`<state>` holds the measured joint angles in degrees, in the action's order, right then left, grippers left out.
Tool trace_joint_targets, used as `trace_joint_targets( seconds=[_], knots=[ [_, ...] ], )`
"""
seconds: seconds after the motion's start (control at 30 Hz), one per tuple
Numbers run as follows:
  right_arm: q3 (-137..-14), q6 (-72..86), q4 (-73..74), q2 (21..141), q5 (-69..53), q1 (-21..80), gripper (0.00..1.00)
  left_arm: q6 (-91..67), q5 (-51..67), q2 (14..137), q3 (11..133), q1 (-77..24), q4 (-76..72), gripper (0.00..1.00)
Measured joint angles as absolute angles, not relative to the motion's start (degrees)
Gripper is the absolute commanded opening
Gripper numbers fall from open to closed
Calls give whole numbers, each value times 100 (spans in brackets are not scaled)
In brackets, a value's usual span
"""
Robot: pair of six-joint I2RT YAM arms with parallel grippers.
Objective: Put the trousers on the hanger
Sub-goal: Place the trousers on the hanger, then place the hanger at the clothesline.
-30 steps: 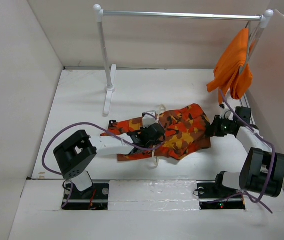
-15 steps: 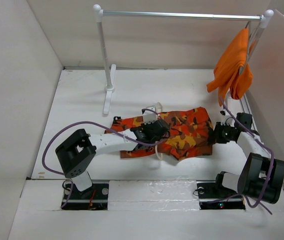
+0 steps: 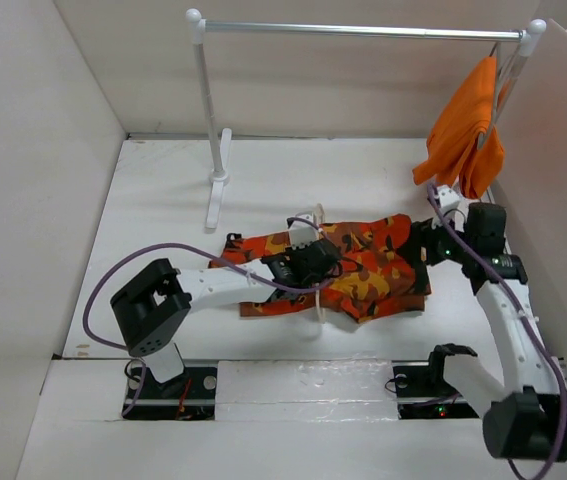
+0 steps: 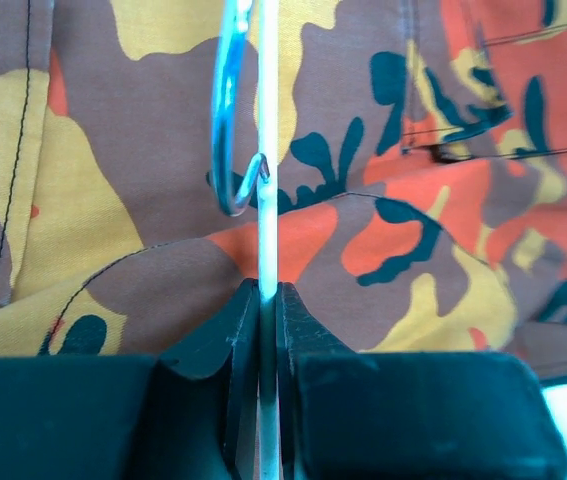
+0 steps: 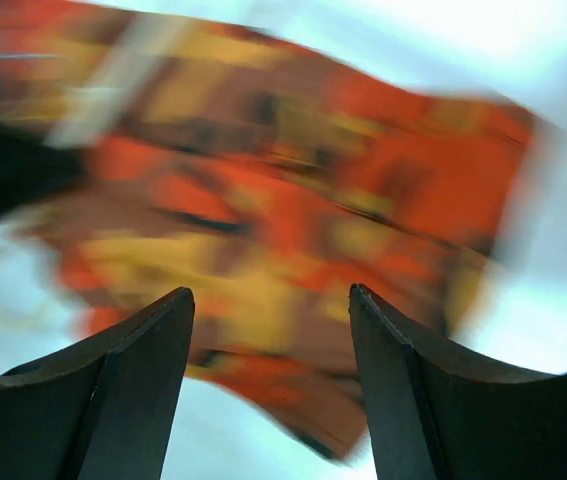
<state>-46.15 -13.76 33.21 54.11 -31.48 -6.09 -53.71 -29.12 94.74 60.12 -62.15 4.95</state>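
Observation:
The right gripper grabs the cream hanger (image 3: 319, 303) by its near end beyond the trousers next, leaving the hanger's hook free to hang on the bar.
The camouflage trousers (image 3: 375, 272) lie flat across the middle of the table. The cream hanger (image 3: 319, 303) lies across them, with its bars showing at the near and far edges of the cloth. My left gripper (image 3: 315, 262) is just above the trousers, shut on a thin white bar of the hanger (image 4: 267, 150). A metal hook loop (image 4: 225, 130) sits beside that bar. My right gripper (image 3: 428, 248) hovers at the trousers' right edge, open and empty. In the blurred right wrist view the trousers (image 5: 263, 190) lie beyond the gripper's (image 5: 271, 300) spread fingers.
A silver rail (image 3: 363, 30) on white posts spans the back, its left post and foot (image 3: 215, 180) standing behind the trousers. A plain orange garment (image 3: 463, 135) hangs at the rail's right end, just above the right arm. White walls close in on both sides.
My right gripper has opened, let go of the trousers' right edge and lifted away. The left gripper, with the hanger, has risen a little and shifted slightly right.

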Motion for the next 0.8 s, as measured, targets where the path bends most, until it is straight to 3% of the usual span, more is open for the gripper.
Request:
trace_joint_targets(
  seconds=[0.13,0.33,0.63,0.8],
  knots=[
    [-4383,-64,2517,4915,-3487,1188,76,-5430,-2840,9258,6064,-6211,510,0],
    [-3916,2088,1315,4663,-2788,3387,82,-5463,-2880,9028,6442,-6208,541,0],
    [-3957,3260,661,5400,-1837,4265,80,-5463,-2934,8449,6508,-6208,569,0],
    [-3946,3664,336,5502,-1450,4541,65,-5463,-2895,8248,6508,-6208,648,0]
  ],
)
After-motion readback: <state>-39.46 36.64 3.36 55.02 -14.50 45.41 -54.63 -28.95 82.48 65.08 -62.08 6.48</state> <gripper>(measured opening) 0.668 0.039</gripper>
